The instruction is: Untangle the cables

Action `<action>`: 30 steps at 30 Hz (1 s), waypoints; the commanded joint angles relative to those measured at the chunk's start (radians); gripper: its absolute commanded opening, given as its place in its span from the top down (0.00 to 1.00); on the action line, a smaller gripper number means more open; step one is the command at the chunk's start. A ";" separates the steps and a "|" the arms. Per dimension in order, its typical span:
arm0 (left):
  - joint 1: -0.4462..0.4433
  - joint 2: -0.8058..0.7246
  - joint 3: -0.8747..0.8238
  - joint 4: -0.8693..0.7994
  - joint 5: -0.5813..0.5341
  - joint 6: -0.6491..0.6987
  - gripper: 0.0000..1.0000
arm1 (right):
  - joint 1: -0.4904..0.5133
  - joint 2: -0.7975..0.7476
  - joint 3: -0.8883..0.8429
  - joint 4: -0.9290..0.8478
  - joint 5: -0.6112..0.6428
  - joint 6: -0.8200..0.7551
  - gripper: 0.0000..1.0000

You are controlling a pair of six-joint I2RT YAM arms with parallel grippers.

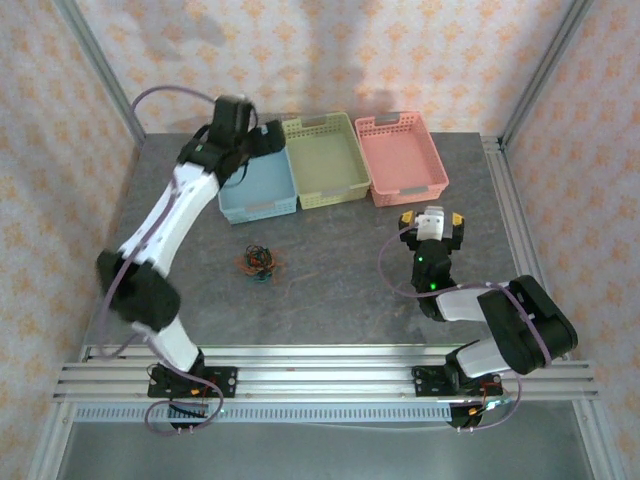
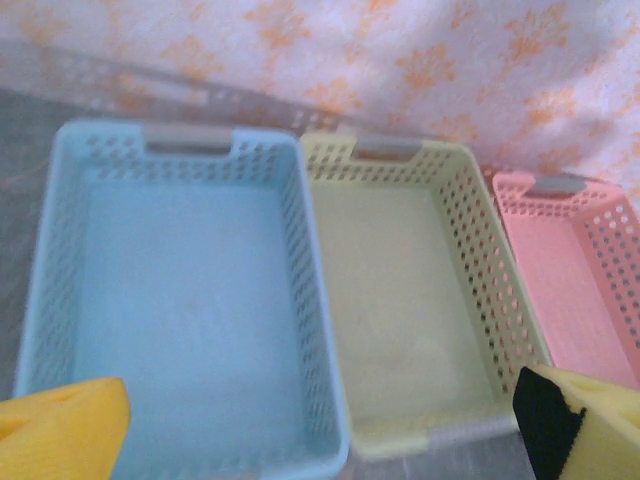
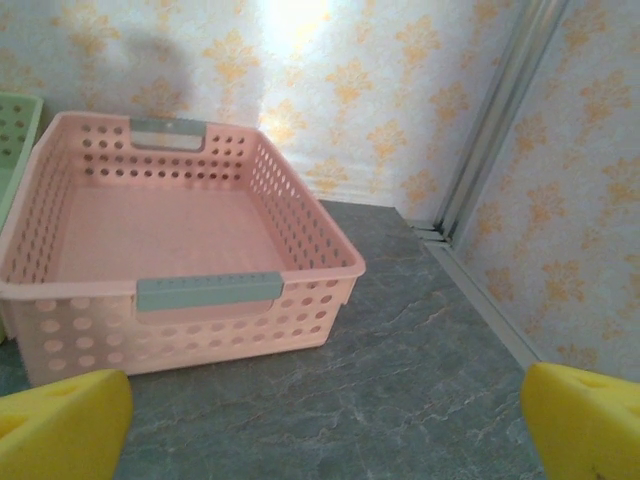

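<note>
My left gripper should next grab the knot by its black wire [image 1: 259, 257] to untangle the cables, and the red-orange wire stays for my right gripper.
The cables [image 1: 259, 262] lie in a small knot of black, red-orange and green wire on the grey table, left of centre. My left gripper [image 1: 258, 140] hangs high over the blue basket [image 1: 262, 208], far beyond the knot. In the left wrist view the left gripper [image 2: 320, 430] is open, its yellow fingertips [image 2: 60, 430] at the bottom corners with nothing between them. My right gripper [image 1: 432, 218] sits low at the right, just in front of the pink basket [image 1: 410, 190]. The right gripper [image 3: 325, 425] is open and empty over bare table.
Three baskets stand in a row at the back: blue [image 2: 300, 300], green [image 2: 470, 300] and pink [image 3: 200, 320], all with bare floors. Patterned walls and aluminium posts [image 3: 480, 150] close in the table. Bare table lies around the knot.
</note>
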 commanded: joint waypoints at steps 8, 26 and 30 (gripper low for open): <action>-0.009 -0.420 -0.749 0.185 -0.070 -0.167 0.03 | 0.006 -0.089 -0.037 0.037 -0.082 0.150 0.05; 0.072 -0.357 -0.973 0.493 0.206 -0.234 0.24 | 0.120 0.023 0.184 -0.192 -0.738 0.416 0.17; 0.071 -0.316 -0.960 0.511 0.268 -0.227 0.34 | 0.166 0.211 0.365 -0.230 -0.906 0.509 0.18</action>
